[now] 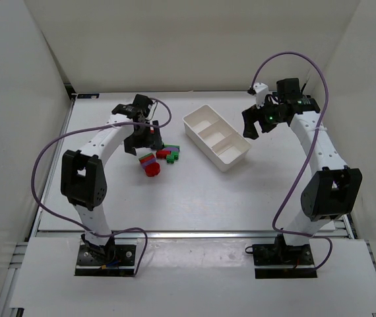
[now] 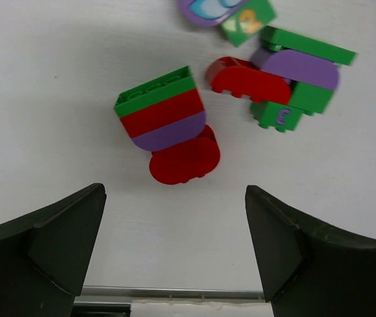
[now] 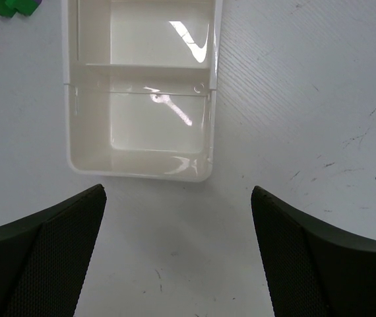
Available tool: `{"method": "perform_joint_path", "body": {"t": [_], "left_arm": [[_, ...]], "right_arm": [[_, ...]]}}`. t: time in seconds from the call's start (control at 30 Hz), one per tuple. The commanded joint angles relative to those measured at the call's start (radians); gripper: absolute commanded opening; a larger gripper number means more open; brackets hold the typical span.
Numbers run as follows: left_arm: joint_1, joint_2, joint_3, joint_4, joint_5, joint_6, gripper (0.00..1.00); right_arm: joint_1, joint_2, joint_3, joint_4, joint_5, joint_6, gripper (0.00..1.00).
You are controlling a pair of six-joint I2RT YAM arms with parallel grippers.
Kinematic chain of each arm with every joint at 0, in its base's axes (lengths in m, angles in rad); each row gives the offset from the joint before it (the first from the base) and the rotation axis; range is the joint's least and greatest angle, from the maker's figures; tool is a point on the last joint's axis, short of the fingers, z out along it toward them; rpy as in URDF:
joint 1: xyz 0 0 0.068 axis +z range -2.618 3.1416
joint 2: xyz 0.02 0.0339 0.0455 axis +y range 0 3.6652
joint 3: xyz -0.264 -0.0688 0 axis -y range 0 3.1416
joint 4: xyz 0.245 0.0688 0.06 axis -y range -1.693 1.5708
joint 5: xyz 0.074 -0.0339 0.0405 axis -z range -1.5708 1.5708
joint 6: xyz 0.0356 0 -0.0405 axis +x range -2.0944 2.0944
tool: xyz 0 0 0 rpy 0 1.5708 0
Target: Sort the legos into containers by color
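Observation:
My left gripper reaches the stack and grabs its green end (image 2: pixel 155 92) next. The round red piece (image 2: pixel 185 158) stays free for my right gripper to detach and sort.
The legos lie in a loose cluster (image 1: pixel 159 160) on the white table, left of the tray. In the left wrist view I see a green-red-purple stack (image 2: pixel 161 117) with a round red piece (image 2: pixel 185 158) against it, and a red, purple and green clump (image 2: pixel 287 82) to its right. My left gripper (image 1: pixel 142 140) hovers just behind and left of the cluster, open and empty (image 2: pixel 175 251). The white tray (image 1: pixel 204 146) has three compartments, all looking empty. My right gripper (image 1: pixel 252 127) is open and empty beside the tray's right end (image 3: pixel 142 170).
White walls enclose the table on three sides. A metal rail runs along the table's near edge (image 1: pixel 188 232). A few green bricks (image 3: pixel 13 6) peek in at the top left of the right wrist view, beyond the tray.

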Motion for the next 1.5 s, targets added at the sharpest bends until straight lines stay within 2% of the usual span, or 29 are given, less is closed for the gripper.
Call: {"method": "perform_joint_path", "body": {"t": [0.0, 0.53, 1.13, 1.47], "left_arm": [[0.008, 0.015, 0.025, -0.059, -0.065, -0.13, 0.97], [0.076, 0.159, 0.084, -0.06, -0.009, -0.207, 0.9], [0.096, 0.26, 0.124, -0.054, 0.043, -0.201, 0.94], [0.11, 0.34, 0.157, -0.05, 0.041, -0.193, 0.93]], "right_arm": [[-0.003, -0.045, -0.016, -0.029, 0.018, -0.033, 0.94], [-0.001, -0.024, -0.03, -0.043, 0.025, -0.042, 0.94], [0.0, 0.06, 0.036, -0.043, 0.015, -0.038, 0.94], [0.0, 0.091, 0.056, -0.046, 0.023, -0.041, 0.94]]}}
